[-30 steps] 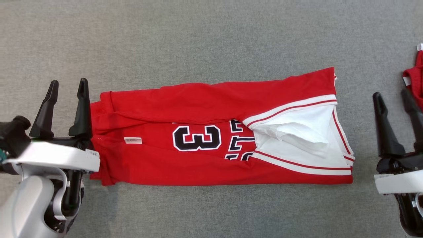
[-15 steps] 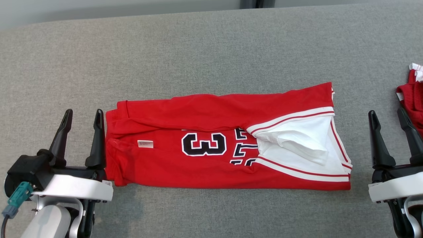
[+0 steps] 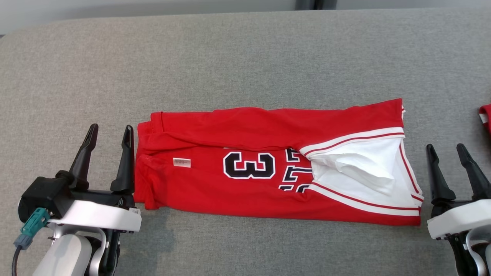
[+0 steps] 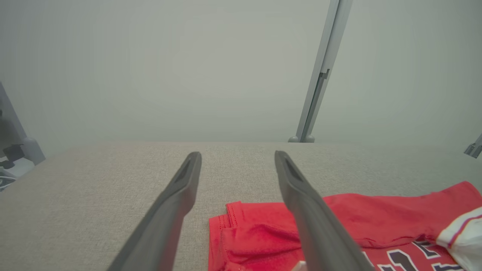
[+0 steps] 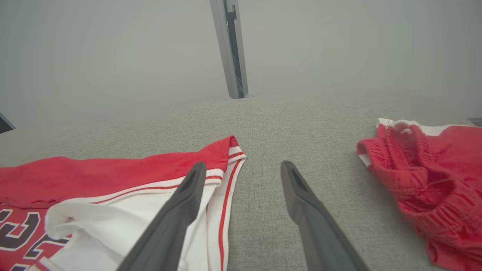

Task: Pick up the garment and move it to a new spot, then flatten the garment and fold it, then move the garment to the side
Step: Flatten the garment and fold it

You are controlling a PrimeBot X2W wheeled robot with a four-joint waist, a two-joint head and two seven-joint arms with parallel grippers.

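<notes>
My right gripper grabs the red garment by its sleeve end with striped trim (image 3: 409, 170) (image 5: 228, 198) next, to fold the long folded garment shorter.
The garment (image 3: 238, 191), a red jersey T-shirt with white sleeves and striped trim, lies folded into a long band across the grey table (image 3: 245, 57). A black "3" and part of the lettering show on top. My left gripper (image 3: 111, 132) stands open just off the shirt's left end, its inner finger beside the hem, holding nothing. My right gripper (image 3: 445, 147) is open just past the white-sleeve end, apart from it. The left wrist view shows the hem of the garment (image 4: 256, 233) between and under the open left gripper (image 4: 238, 155). In the right wrist view the garment (image 5: 113, 177) lies left of the right gripper (image 5: 243, 165).
A second red garment (image 5: 425, 188) with ribbed trim lies bunched at the right, its edge showing as a red scrap (image 3: 485, 117) in the head view. A grey post (image 5: 231, 49) stands behind the table's far edge. Bare grey table surrounds the folded shirt.
The head camera has tilted up and shifted, so the table's far edge now shows. Both grippers stay open at the shirt's two ends; the shirt lies as before.
</notes>
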